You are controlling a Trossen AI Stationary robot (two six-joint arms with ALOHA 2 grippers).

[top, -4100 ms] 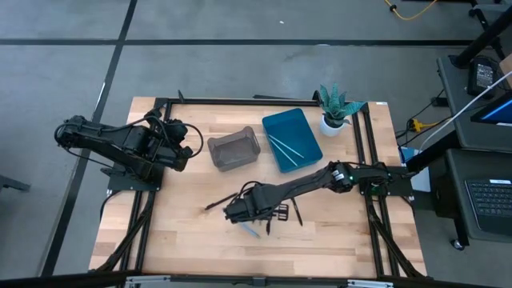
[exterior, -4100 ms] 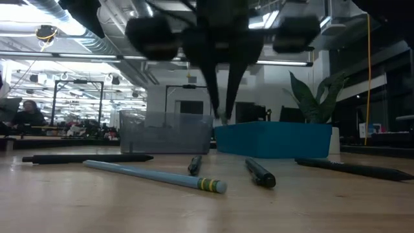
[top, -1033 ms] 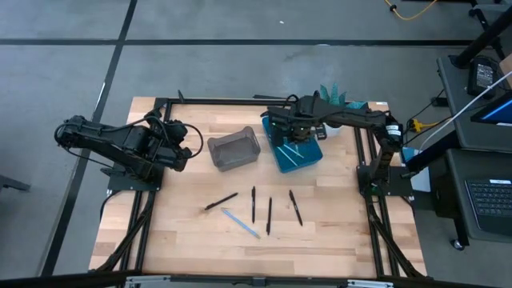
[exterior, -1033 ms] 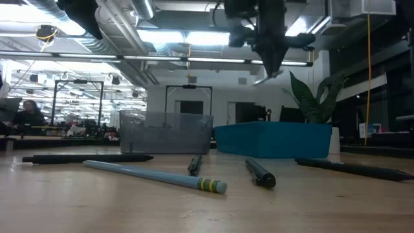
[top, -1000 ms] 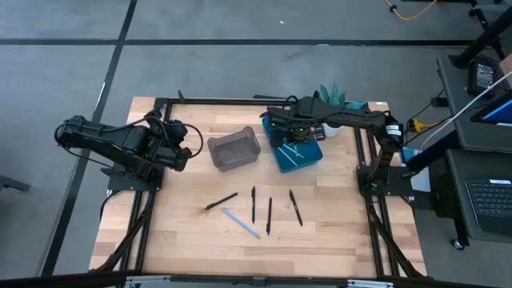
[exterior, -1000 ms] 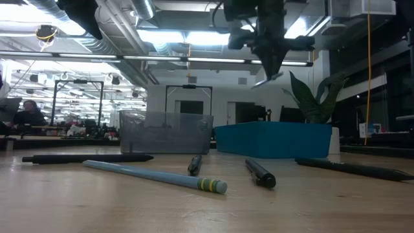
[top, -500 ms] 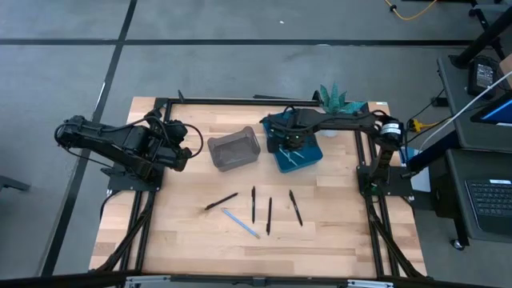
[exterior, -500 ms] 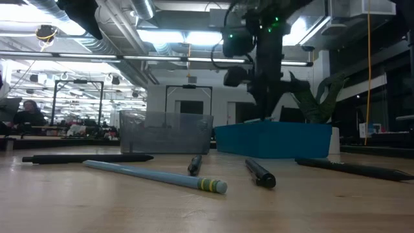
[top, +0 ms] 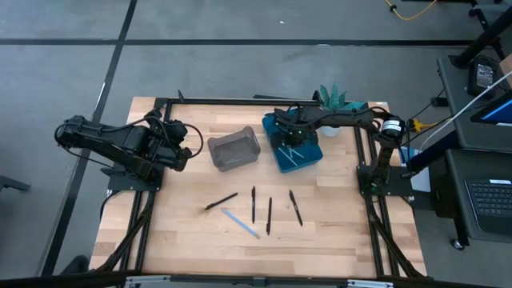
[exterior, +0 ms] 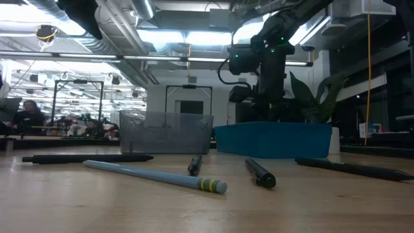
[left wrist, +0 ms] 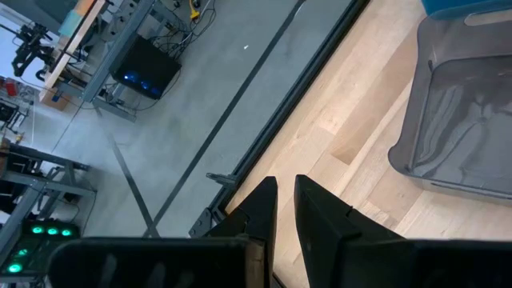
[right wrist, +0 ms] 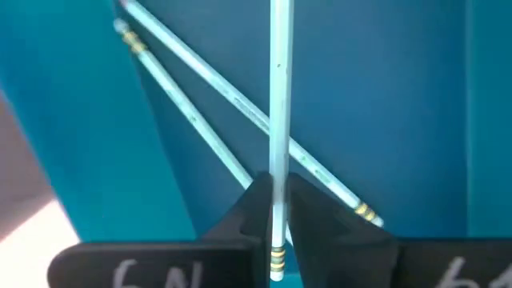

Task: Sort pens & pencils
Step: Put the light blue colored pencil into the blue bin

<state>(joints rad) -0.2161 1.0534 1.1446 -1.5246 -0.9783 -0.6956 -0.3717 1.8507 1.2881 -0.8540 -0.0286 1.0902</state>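
Note:
I will open my right gripper now, because the held pencil (right wrist: 280, 96) is within the blue tray's sides and would stay in the tray.
My right gripper (top: 290, 138) reaches down into the blue tray (top: 310, 152), shut on a light blue pencil (right wrist: 278, 96). Two more light blue pencils (right wrist: 184, 112) lie flat on the tray's floor beneath it. In the low view the tray's wall (exterior: 272, 139) hides the fingertips. On the wood lie several black sticks (top: 254, 204) and one light blue pencil (top: 240, 222), also in the low view (exterior: 155, 175). My left gripper (left wrist: 286, 200) waits at the table's left side, part open and empty. My right gripper pinches the pencil between its two fingers near the eraser end (right wrist: 278, 210); the banded ferrule (right wrist: 277, 260) sticks out just behind them. The fingers come from above, pointing down, and lie across the pencil. Its long free part crosses over the two lying pencils. Whether it touches them I cannot tell.
A grey see-through bin (top: 234, 150) stands just left of the blue tray. A green potted plant (top: 334, 100) sits at the far right corner, close behind the tray. Black frame rails run along the table's edges.
My right gripper has moved from above the blue tray down into it, still shut on the pencil. In the low view its fingertips and the pencil have sunk behind the tray's wall.

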